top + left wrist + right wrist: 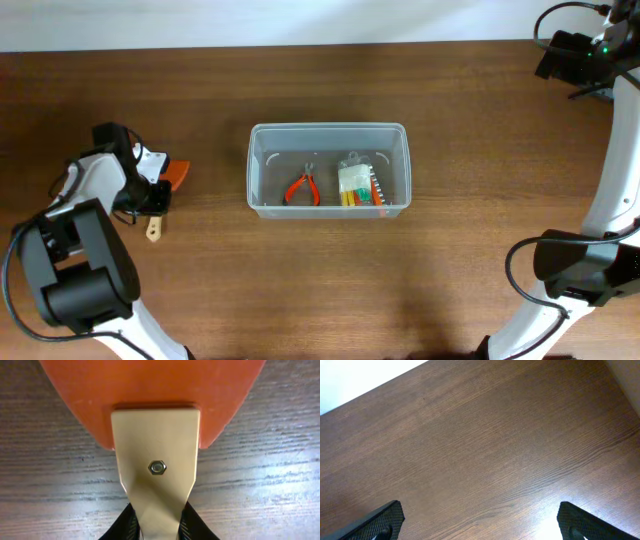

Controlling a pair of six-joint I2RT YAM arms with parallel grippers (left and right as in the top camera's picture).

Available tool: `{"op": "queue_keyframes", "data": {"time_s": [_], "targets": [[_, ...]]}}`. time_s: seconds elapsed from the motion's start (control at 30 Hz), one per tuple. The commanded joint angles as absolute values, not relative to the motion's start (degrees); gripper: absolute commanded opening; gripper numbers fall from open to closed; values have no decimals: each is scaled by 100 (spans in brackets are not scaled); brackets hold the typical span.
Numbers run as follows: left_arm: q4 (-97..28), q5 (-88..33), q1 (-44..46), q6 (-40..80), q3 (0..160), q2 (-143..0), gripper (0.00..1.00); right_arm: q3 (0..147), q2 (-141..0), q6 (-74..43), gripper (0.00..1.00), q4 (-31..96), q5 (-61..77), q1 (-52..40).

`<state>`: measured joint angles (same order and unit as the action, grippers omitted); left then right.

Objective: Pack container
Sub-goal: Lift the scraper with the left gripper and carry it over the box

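My left gripper will bring the scraper (pixel 155 435) up with it if I lift it now, because its fingers are closed around the scraper's beige handle below the orange blade.
The clear container (pixel 328 130) stands mid-table and holds red-handled pliers (pixel 301 188) and a small packet of coloured bits (pixel 357 182). My left gripper (pixel 148 196) is at the table's left, well left of the container. In the left wrist view the left gripper (pixel 159 521) is shut on the beige handle of a scraper (pixel 155 435) with a broad orange blade (pixel 150 390), held low over the wood. The scraper also shows in the overhead view (pixel 176 175). My right gripper (pixel 562 55) is at the far right back, open and empty (pixel 480 520) over bare wood.
The brown wooden table (pixel 450 270) ends at a white edge along the back (pixel 300 20). The right arm's base (pixel 580 265) stands at the front right, and the left arm's base (pixel 75 270) at the front left.
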<state>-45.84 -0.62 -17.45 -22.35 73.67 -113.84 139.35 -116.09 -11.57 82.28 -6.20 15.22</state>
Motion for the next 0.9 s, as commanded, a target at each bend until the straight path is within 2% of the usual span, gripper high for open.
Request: {"op": "queue_keyframes", "data": {"time_s": [0.0,0.37,0.6,0.87], "targets": [[-4943,3,-1730,-2279,7684,-11699,2,14016,-11546,-1140,99,8217,-670,1503],[-6204,-49,-1723,-2279,9633,-11699,2,14016,-11546,-1140,99,8217,-668,1503],[-6875,-484,-1614,-2279,10849,-11699,2,14016,-11546,-1140,99,8217,-668,1503],[-7688,-1044,-816,-2281,11808,-11697,2,14016,-11546,-1140,99,8217,-668,1503]]}}
